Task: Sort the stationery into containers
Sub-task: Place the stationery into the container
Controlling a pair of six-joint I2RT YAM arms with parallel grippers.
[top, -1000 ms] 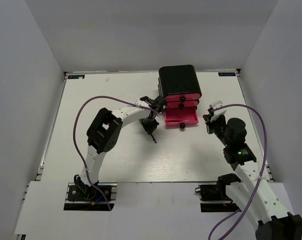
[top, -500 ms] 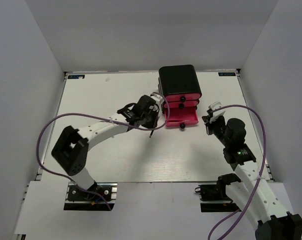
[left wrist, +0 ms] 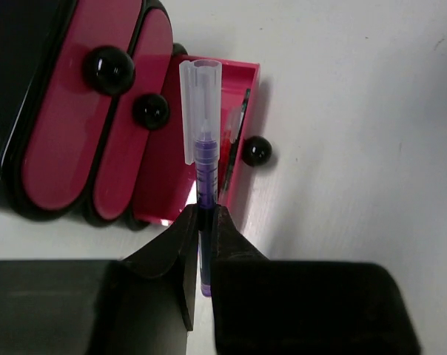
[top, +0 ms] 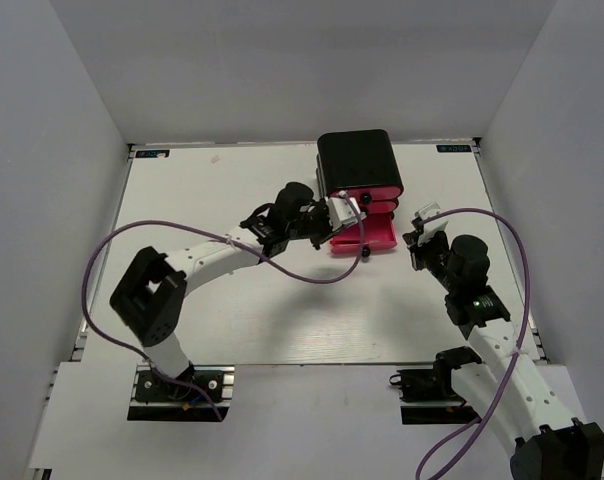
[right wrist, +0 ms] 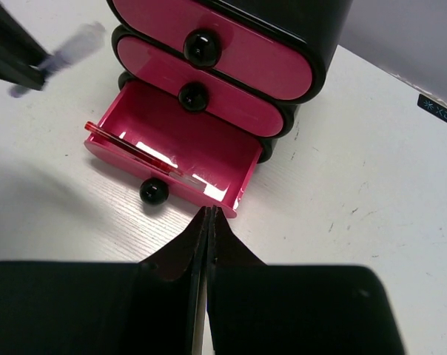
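Observation:
My left gripper should move the pen farther over the open drawer before it opens, because only the pen's end with the cap is above the drawer.
My left gripper is shut on a thin purple pen with a clear cap. The pen points over the left side of the open bottom drawer of the containers, a glossy black case with three pink drawers. In the top view the left gripper hovers at the open drawer's left edge. A thin red pen lies inside along the open drawer's front wall. My right gripper is shut on nothing, just in front of that drawer's right front corner; from above the right gripper is right of the drawer.
The upper two drawers are closed, with black round knobs. The open drawer's knob sticks out toward the arms. Purple cables loop over the white table. White walls enclose the table on three sides.
The left arm has swung right and forward with the purple pen, from the table left of the drawers to the open bottom drawer's edge. The right arm has stayed still.

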